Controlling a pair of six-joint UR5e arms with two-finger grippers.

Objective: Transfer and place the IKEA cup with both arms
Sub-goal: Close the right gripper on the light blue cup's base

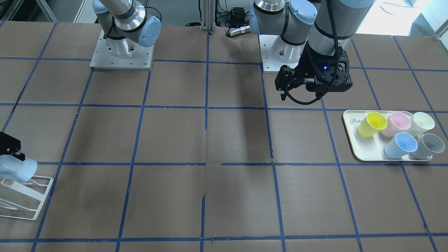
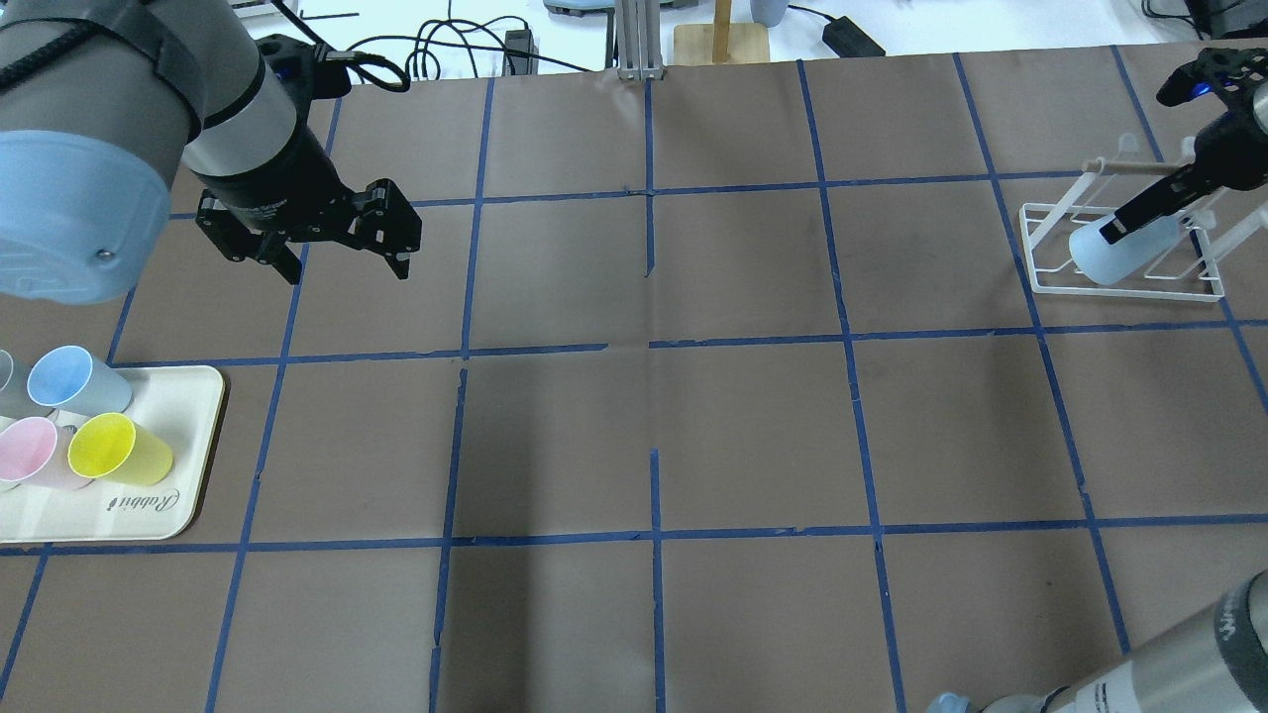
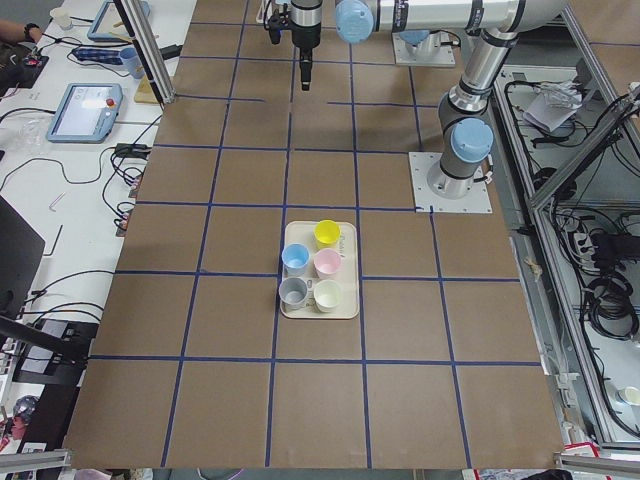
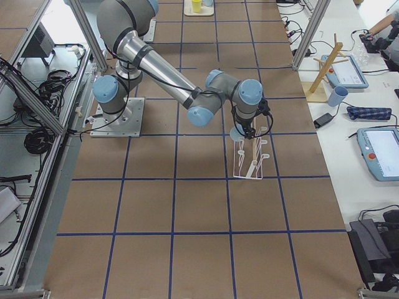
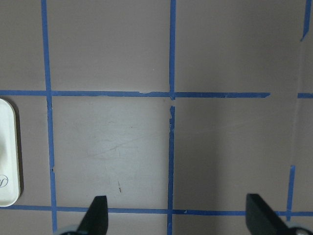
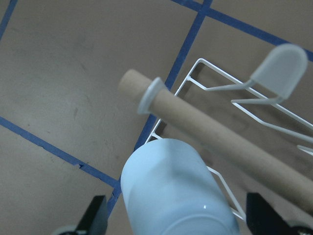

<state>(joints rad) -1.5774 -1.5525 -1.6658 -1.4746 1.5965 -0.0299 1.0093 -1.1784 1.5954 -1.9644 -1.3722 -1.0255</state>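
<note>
My right gripper should next pass the cup to my other arm, so it needs to grab the pale blue cup (image 6: 166, 171) by its bottom end.
The pale blue IKEA cup (image 2: 1108, 255) sits tilted, bottom up, on the white wire rack (image 2: 1129, 289) at the table's far right; it also shows in the front view (image 1: 17, 169) and the right wrist view (image 6: 176, 191). My right gripper (image 6: 176, 220) straddles the cup with its fingers (image 6: 98, 215) spread wide, small gaps on both sides. My left gripper (image 2: 347, 269) is open and empty, hovering above bare table beyond the tray; the left wrist view (image 5: 176, 218) shows only table between its fingers.
A cream tray (image 2: 149, 495) at the left holds a near-identical light blue cup (image 2: 74, 381), a yellow cup (image 2: 119, 448), a pink cup (image 2: 30, 451), a grey cup (image 1: 428, 145) and a whitish cup (image 1: 422, 122). A wooden bar (image 6: 220, 132) crosses the rack.
</note>
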